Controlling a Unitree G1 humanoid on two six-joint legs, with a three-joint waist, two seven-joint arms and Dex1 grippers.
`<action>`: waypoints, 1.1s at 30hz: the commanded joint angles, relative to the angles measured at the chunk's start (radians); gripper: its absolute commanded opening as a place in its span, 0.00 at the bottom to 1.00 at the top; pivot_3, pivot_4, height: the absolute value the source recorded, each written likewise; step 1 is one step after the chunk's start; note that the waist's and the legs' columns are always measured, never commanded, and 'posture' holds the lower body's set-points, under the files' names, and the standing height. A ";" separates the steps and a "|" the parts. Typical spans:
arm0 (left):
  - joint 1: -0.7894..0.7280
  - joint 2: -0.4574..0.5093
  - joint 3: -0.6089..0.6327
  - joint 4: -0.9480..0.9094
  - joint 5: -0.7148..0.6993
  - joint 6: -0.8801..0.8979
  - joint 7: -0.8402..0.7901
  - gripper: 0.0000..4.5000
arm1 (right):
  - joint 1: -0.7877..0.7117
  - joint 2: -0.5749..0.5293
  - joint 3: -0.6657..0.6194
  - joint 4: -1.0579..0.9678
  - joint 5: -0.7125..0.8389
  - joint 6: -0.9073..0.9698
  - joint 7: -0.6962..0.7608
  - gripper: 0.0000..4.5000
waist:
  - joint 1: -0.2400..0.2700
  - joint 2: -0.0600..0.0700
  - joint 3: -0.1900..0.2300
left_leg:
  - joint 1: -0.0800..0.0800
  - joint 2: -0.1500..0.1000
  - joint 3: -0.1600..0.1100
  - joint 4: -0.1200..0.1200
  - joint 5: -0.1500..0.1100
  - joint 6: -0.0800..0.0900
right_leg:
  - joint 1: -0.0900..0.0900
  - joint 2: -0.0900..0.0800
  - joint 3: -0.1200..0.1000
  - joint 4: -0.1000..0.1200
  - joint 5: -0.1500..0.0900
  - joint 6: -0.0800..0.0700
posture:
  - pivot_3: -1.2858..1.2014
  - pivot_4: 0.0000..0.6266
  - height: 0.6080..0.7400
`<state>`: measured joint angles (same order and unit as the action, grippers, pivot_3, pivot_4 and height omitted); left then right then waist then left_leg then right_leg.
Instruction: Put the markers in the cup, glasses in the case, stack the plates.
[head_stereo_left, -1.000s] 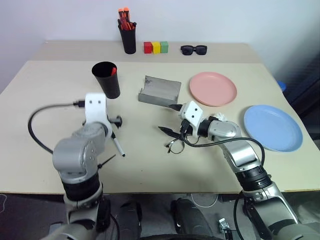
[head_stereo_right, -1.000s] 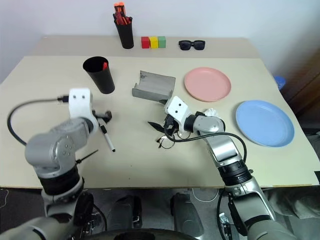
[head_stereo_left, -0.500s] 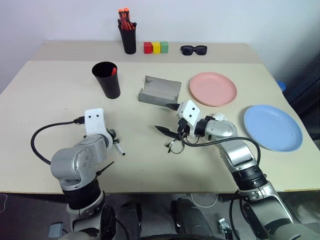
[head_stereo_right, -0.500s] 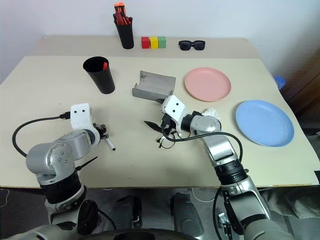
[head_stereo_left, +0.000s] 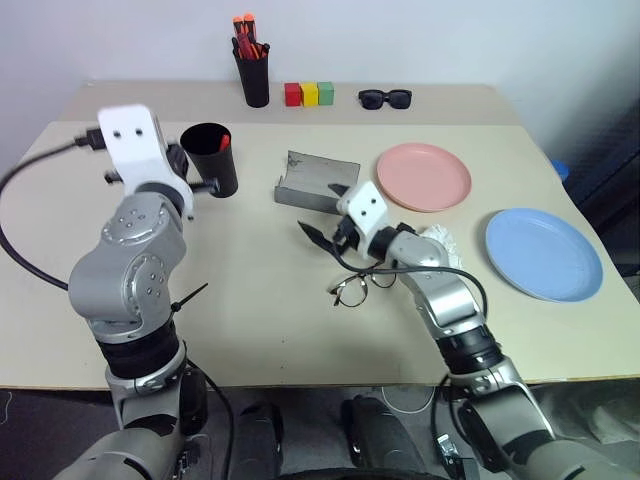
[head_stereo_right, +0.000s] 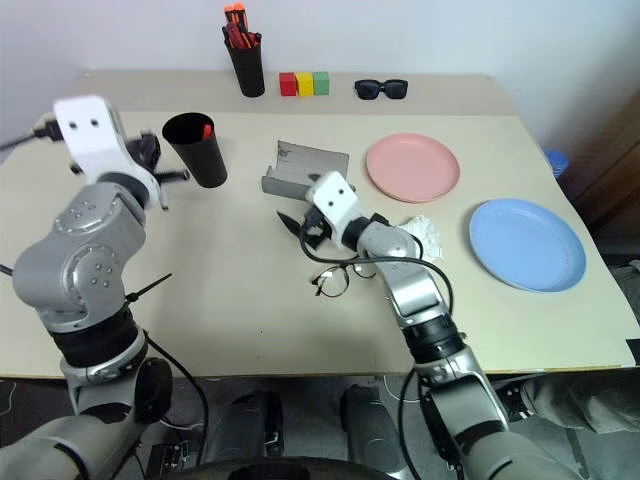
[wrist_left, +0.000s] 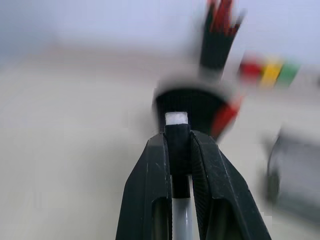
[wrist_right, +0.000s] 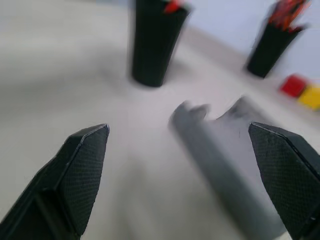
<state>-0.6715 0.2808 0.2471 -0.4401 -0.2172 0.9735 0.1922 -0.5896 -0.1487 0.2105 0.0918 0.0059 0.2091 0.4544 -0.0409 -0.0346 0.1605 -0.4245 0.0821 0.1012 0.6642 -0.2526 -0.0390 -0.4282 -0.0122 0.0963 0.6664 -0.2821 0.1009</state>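
The marker's black cap is short of the cup's rim, so the marker would miss if the left gripper opened now. The left gripper should keep holding the marker while it moves about 11 cm toward the cup and about 2 cm down, and then release it.
My left gripper (wrist_left: 177, 137) is shut on the white-barrelled marker (wrist_left: 182, 215) with a black cap, held up in the air just left of the tall black cup (head_stereo_left: 213, 158). A red marker (head_stereo_left: 227, 142) stands inside that cup. My right gripper (head_stereo_left: 325, 212) hangs open over the table's middle, in front of the grey case (head_stereo_left: 318, 180), which lies open. The wire-frame glasses (head_stereo_left: 352, 288) lie on the table just nearer than it, free of its fingers. The pink plate (head_stereo_left: 424, 176) and the blue plate (head_stereo_left: 543, 253) lie apart on the right.
At the back stand a small black pen pot (head_stereo_left: 254, 75) with orange-capped pens, three coloured blocks (head_stereo_left: 309, 95) and black sunglasses (head_stereo_left: 386, 98). A crumpled white tissue (head_stereo_left: 440, 240) lies beside my right forearm. A black cable trails from my left wrist.
My left gripper shut on the white marker on the table and lifted it up next to the cup. My right gripper drifted a little toward the case; the glasses stayed put.
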 joint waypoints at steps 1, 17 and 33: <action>-0.126 0.046 -0.057 0.224 0.129 -0.337 0.001 0.00 | -0.051 0.090 -0.002 0.039 -0.011 -0.026 -0.085 1.00 | 0.003 0.000 0.000 | -0.001 0.000 0.000 0.001 0.000 0.000 | 0.000 0.000 -0.001 0.000 0.000 0.000 | 0.52 0.24 0.87; -0.442 0.038 -0.095 1.232 0.263 -1.149 0.035 0.00 | 0.010 0.174 0.053 0.004 -0.032 -0.037 -0.110 1.00 | 0.003 0.000 0.000 | -0.003 0.000 0.002 0.000 0.000 0.001 | -0.002 0.000 -0.001 -0.002 0.000 0.000 | 0.52 0.24 0.87; -0.512 0.006 -0.093 1.498 0.267 -1.286 0.050 0.30 | 0.014 0.166 0.022 -0.043 0.005 -0.025 -0.089 1.00 | 0.002 0.000 0.000 | -0.003 0.000 0.002 0.000 0.000 0.001 | -0.002 0.001 -0.001 -0.002 0.000 0.000 | 0.52 0.24 0.87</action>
<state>-1.1482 0.2793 0.1510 1.0736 0.0491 -0.2884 0.2290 -0.5658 0.0153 0.2432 0.0965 -0.0039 0.1911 0.3626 -0.0393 -0.0345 0.1607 -0.4275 0.0825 0.1032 0.6643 -0.2527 -0.0384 -0.4304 -0.0117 0.0955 0.6649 -0.2819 0.1014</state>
